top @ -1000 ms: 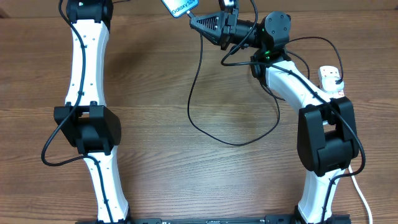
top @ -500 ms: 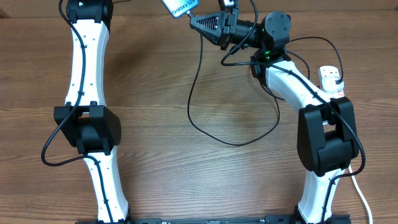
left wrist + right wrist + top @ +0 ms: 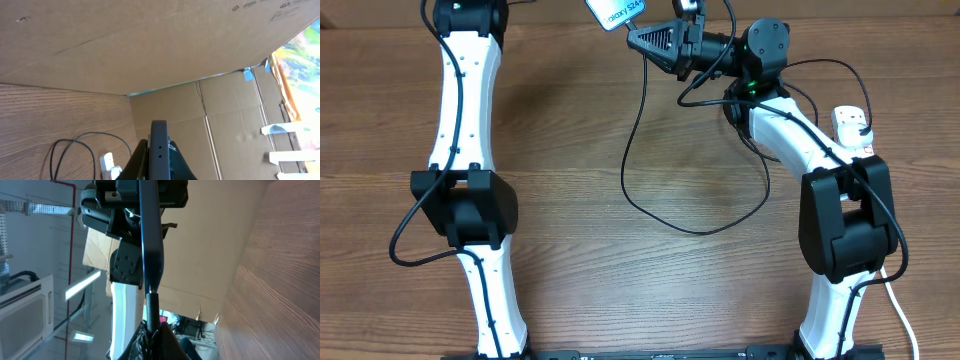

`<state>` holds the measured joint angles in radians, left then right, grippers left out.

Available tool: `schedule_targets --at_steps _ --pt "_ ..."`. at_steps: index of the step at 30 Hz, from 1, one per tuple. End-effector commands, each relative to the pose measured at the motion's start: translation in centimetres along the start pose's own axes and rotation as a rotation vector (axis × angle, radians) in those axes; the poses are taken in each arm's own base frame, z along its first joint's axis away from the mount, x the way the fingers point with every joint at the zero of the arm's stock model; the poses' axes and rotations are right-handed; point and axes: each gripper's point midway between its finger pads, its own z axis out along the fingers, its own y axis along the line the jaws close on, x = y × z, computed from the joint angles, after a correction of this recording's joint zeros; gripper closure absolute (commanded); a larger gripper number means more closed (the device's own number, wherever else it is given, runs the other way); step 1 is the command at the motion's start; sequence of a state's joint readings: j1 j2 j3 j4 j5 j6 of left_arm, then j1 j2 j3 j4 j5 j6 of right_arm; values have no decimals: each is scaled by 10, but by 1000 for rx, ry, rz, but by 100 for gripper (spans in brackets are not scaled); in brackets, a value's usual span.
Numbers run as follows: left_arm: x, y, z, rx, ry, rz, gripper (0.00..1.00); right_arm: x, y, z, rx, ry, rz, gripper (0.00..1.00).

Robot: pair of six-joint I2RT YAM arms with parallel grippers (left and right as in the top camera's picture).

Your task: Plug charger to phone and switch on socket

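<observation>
I could open my right gripper now and the plug would stay seated, because the plug's black collar (image 3: 152, 305) sits flush against the phone's lower end (image 3: 151, 286).
The phone (image 3: 620, 12) with its blue "Galaxy" screen is held up at the table's far edge. In the left wrist view it stands edge-on (image 3: 160, 140) between my left gripper's (image 3: 159, 152) shut fingers. My right gripper (image 3: 633, 38) points at the phone's lower end and is shut on the charger's small plug tip (image 3: 151, 307). In the right wrist view the tip touches the end of the edge-on phone (image 3: 150, 235). The charger's thin black cable (image 3: 698, 230) loops across the table to the white socket (image 3: 853, 125) at the right.
Cardboard walls (image 3: 150, 45) stand behind the table's far edge. The socket also shows in the left wrist view (image 3: 109, 165), with cable loops (image 3: 75, 142) beside it. A white cord (image 3: 900, 310) runs along the front right, next to the right arm's base.
The left arm and the phone have shifted slightly to the right. The right gripper has stayed in place at the phone's end.
</observation>
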<state>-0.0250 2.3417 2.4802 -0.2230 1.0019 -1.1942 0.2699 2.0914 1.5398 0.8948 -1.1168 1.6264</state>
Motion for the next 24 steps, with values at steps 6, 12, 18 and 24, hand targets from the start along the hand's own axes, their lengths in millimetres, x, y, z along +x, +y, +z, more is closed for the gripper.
schedule_targets --at_steps 6,12,18,24 --pt "57 -26 27 81 209 11 96 -16 30 2 -39 -95 -56 96" --pt "46 -22 18 71 180 10 96 -14 30 2 -37 -87 -77 14" --pt "16 -11 -6 45 102 7 96 -13 35 -3 -48 -71 -122 0" --pt "-17 0 -47 27 40 15 96 -21 37 -25 -38 -68 -162 0"
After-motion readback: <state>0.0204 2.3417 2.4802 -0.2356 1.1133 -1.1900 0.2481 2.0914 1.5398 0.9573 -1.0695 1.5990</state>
